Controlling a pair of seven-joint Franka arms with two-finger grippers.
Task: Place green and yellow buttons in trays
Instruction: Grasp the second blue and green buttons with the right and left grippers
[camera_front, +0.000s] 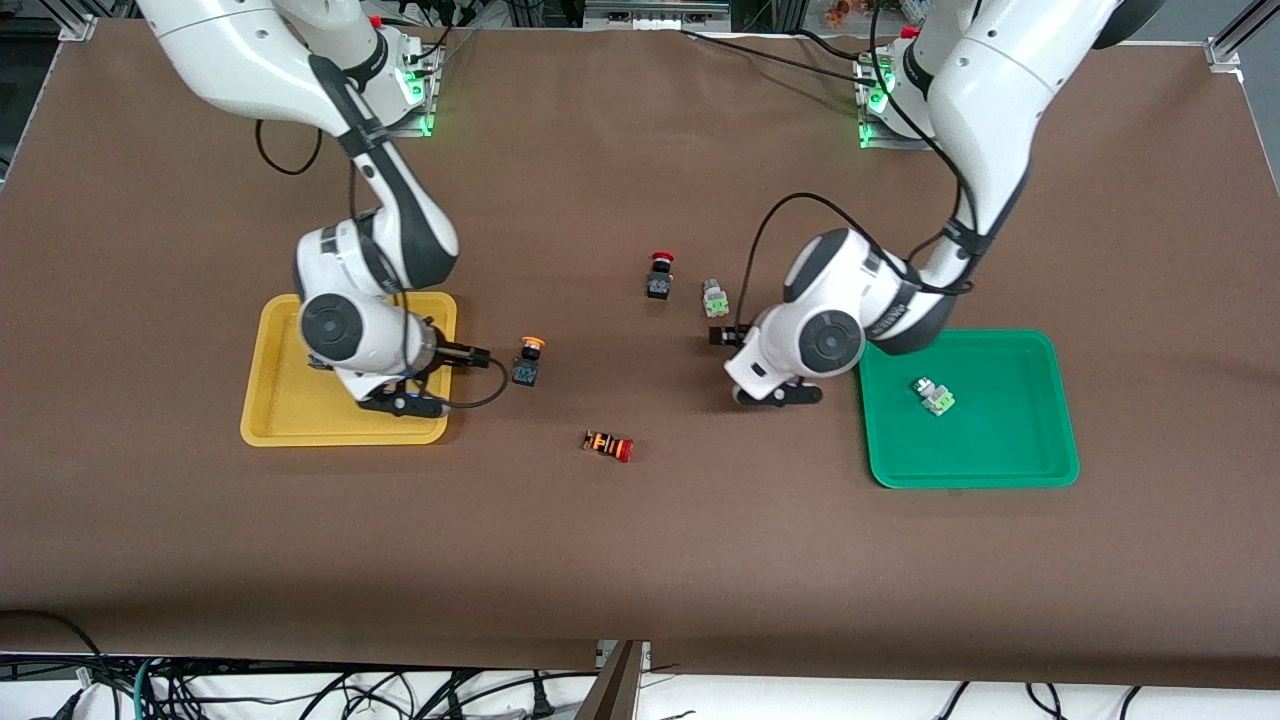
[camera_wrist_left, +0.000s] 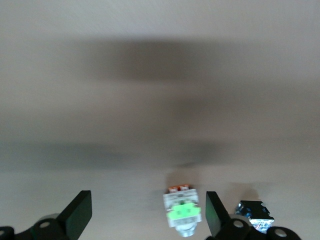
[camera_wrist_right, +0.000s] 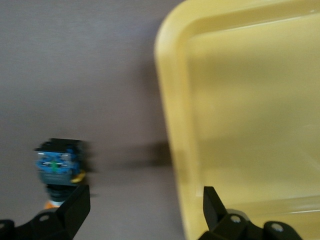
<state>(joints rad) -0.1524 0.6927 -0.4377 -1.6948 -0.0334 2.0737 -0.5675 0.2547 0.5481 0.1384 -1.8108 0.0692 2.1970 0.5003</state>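
My left gripper picks up the loose green button by its green-and-white body (camera_front: 716, 300) next, to place it in the green tray (camera_front: 1010, 460).
A green tray (camera_front: 1010, 460) lies at the left arm's end with one green button (camera_front: 933, 397) in it. A second green button (camera_front: 714, 297) stands on the cloth. My left gripper (camera_front: 728, 350) is open and low beside it; in the left wrist view the button (camera_wrist_left: 182, 212) sits between the fingers of that gripper (camera_wrist_left: 147, 217), close to one. A yellow tray (camera_front: 290, 420) lies at the right arm's end. My right gripper (camera_front: 465, 380) is open over the tray's edge, near a yellow-capped button (camera_front: 528, 362). In the right wrist view the button (camera_wrist_right: 57, 167) sits just outside this empty gripper (camera_wrist_right: 145, 212), beside the tray (camera_wrist_right: 240, 100). No second yellow button shows.
A black switch with a red cap (camera_front: 659, 275) stands next to the loose green button and shows in the left wrist view (camera_wrist_left: 255, 216). An orange-striped switch with a red cap (camera_front: 608, 445) lies on the brown cloth, nearer to the front camera, between the trays.
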